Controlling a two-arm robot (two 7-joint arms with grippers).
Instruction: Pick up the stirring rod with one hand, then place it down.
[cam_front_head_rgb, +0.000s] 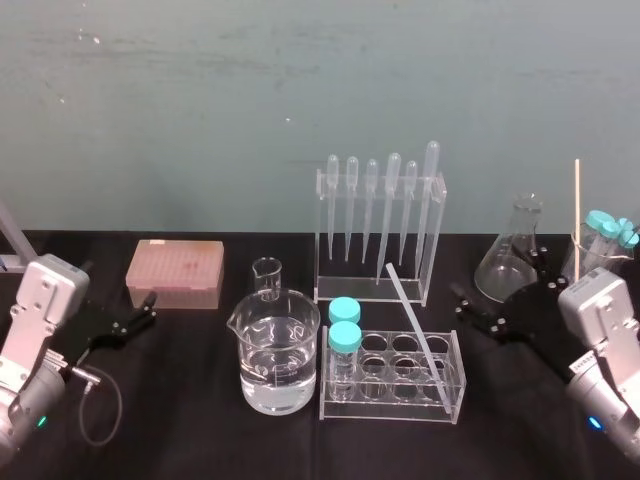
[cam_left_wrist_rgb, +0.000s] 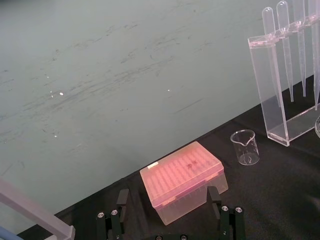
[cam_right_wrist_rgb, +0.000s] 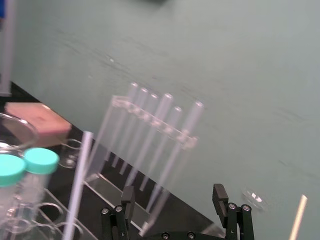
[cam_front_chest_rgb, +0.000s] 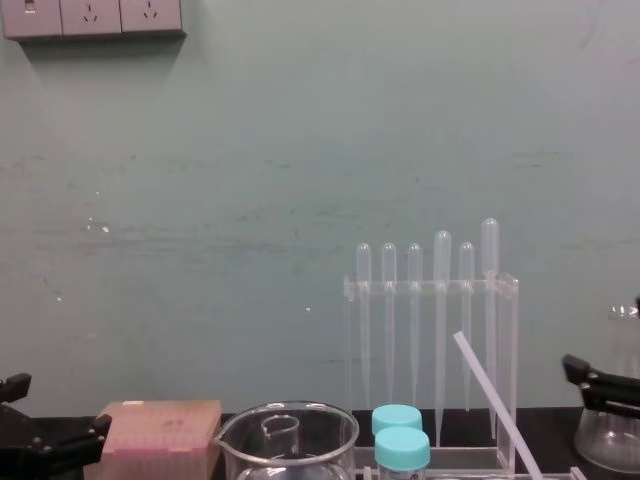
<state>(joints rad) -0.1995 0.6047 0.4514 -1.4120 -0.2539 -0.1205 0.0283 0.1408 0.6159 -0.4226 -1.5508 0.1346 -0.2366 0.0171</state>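
The stirring rod has to come up out of the test-tube rack (cam_right_wrist_rgb: 51, 216), so my right gripper should next grab the rod by its upper shaft (cam_right_wrist_rgb: 81, 165).
The stirring rod (cam_front_head_rgb: 415, 318) is a long translucent white stick. It leans tilted in the clear test-tube rack (cam_front_head_rgb: 392, 402), lower end in a front right hole, top pointing to the pipette stand. It also shows in the right wrist view (cam_right_wrist_rgb: 80, 185) and the chest view (cam_front_chest_rgb: 495, 398). My right gripper (cam_front_head_rgb: 505, 300) hovers open to the right of the rack, apart from the rod, nothing between its fingers (cam_right_wrist_rgb: 227, 206). My left gripper (cam_front_head_rgb: 135, 318) rests open at the far left, near the pink box.
A beaker of water (cam_front_head_rgb: 277, 358) with a small beaker (cam_front_head_rgb: 267, 276) behind stands left of the rack. Two teal-capped tubes (cam_front_head_rgb: 344, 340) sit in the rack. Pipette stand (cam_front_head_rgb: 380, 225) at the back, conical flask (cam_front_head_rgb: 512, 258) and capped tubes at the right, pink tip box (cam_front_head_rgb: 175, 273) at the left.
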